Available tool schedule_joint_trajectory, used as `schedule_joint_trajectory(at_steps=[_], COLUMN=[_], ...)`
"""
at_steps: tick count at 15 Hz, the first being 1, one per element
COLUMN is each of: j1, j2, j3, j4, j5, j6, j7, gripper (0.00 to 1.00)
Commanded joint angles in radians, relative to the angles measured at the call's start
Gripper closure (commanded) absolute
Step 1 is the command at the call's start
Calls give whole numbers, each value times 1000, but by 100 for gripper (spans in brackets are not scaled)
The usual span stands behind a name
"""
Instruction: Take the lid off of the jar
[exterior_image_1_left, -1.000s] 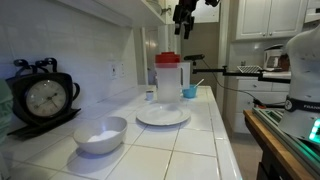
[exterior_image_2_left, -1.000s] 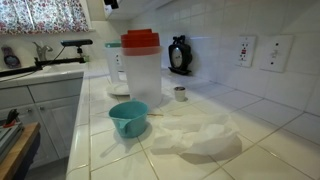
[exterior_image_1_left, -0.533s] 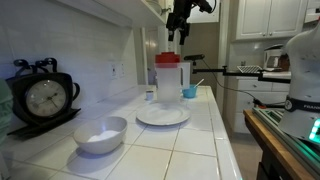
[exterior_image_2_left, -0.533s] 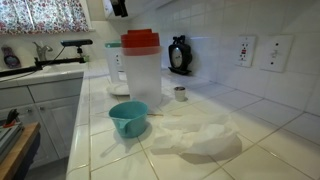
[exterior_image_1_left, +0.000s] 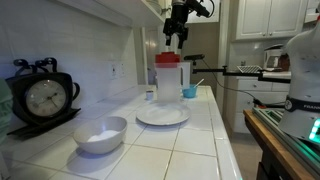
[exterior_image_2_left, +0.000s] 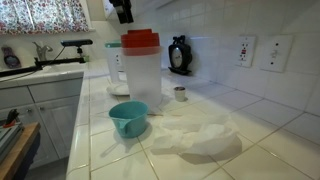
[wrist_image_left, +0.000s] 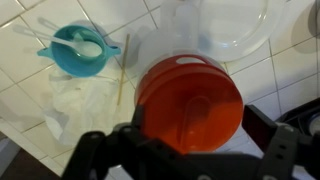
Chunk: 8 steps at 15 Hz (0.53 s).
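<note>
Next, my gripper grabs the raised middle line on top of the red lid (exterior_image_1_left: 167, 59), to lift it off the jar.
The jar (exterior_image_1_left: 168, 90) (exterior_image_2_left: 141, 85) is a tall translucent whitish container standing upright on the tiled counter. The red lid (exterior_image_1_left: 167, 59) (exterior_image_2_left: 140, 40) sits on top of it. In the wrist view the lid (wrist_image_left: 190, 100) fills the middle, seen from above. My gripper (exterior_image_1_left: 176, 36) (exterior_image_2_left: 123, 12) hangs open above the jar, apart from the lid. In the wrist view its fingers (wrist_image_left: 195, 150) stand on either side of the lid with nothing between them.
A white plate (exterior_image_1_left: 163, 117) lies by the jar. A white bowl (exterior_image_1_left: 101, 134) and a clock (exterior_image_1_left: 44, 97) stand nearby. A small blue cup (exterior_image_2_left: 128, 119) (wrist_image_left: 80, 50) and crumpled white plastic (exterior_image_2_left: 195, 132) lie on the counter. A sink (exterior_image_2_left: 35, 68) sits at one end.
My gripper has come down toward the jar's lid over the last second. The jar, lid and other objects have not moved.
</note>
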Motion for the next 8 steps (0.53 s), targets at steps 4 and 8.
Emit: schedule_joint_trajectory(at_steps=[4, 8], j1=[-15, -16], j2=[27, 35], j3=[0, -1], j4=[-17, -21], j5=[3, 5], j6=[66, 88], j7=[42, 49], gripper=[9, 39])
